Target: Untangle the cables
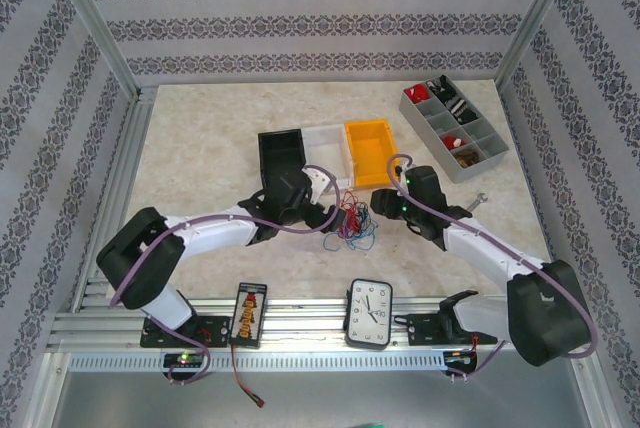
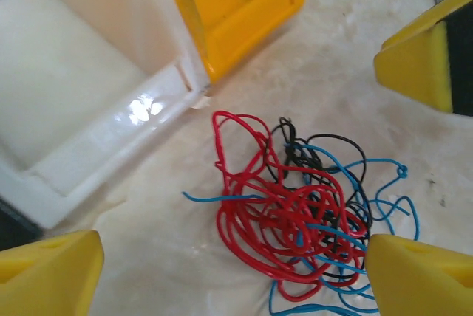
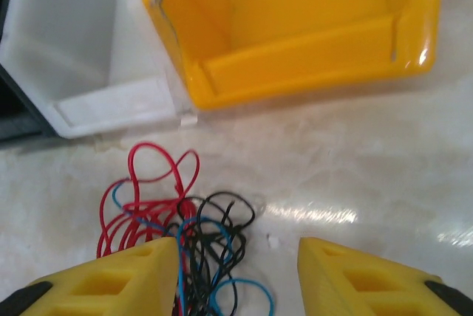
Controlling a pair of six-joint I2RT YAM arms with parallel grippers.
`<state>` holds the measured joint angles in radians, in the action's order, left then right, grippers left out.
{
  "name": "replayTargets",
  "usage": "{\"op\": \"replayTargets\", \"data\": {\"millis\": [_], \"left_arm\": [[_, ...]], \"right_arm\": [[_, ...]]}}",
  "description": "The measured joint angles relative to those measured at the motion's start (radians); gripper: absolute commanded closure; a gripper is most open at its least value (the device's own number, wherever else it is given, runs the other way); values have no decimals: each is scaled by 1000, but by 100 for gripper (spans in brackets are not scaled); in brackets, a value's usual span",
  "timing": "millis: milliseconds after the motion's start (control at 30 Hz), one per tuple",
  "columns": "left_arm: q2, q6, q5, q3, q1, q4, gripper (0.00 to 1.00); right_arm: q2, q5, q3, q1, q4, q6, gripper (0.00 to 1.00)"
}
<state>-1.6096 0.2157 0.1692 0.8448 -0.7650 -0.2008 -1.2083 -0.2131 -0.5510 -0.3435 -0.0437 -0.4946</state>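
Note:
The blue and black strands will stay free for my right gripper to untangle, as my left gripper will grab the red loops nearest the white bin [image 2: 237, 155].
The cables [image 1: 350, 220] lie as one tangled bunch of thin red, blue and black wires on the table, in front of the bins. My left gripper [image 1: 326, 216] is at the bunch's left side and my right gripper [image 1: 384, 204] at its right side. In the left wrist view the cables [image 2: 295, 213] lie on the table between the wide-apart yellow fingers of the open left gripper [image 2: 236, 279], close to the right one. In the right wrist view the right gripper [image 3: 236, 279] is open. Black and blue strands of the cables [image 3: 196, 246] lie in its gap, beside the left finger.
A black bin [image 1: 282, 153], a white bin [image 1: 325, 140] and a yellow bin [image 1: 368, 148] stand in a row just behind the bunch. A grey parts organizer [image 1: 455, 128] is at the back right, with a wrench [image 1: 477, 201] near the right arm. A clock [image 1: 368, 313] and a small black board [image 1: 248, 313] sit at the near edge.

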Motion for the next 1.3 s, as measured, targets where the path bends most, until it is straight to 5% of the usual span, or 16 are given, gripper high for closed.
{"op": "replayTargets", "data": {"millis": [533,967,1133,1300], "left_arm": [[-219,33,74,164,-8,10,25],[-284,71,89,216,-8,10,38],[-320,92,93,226,-8,10,56],[-332,106,89,249,-8,13,87]], "right_arm": [[-50,-115,39,2,-21,-38,63],[-84,-138,53,2,-16,-57,89],[-102,-149,53,8,-13,-56,100],[-100,-143,53,37,-11,-76,100]]}}
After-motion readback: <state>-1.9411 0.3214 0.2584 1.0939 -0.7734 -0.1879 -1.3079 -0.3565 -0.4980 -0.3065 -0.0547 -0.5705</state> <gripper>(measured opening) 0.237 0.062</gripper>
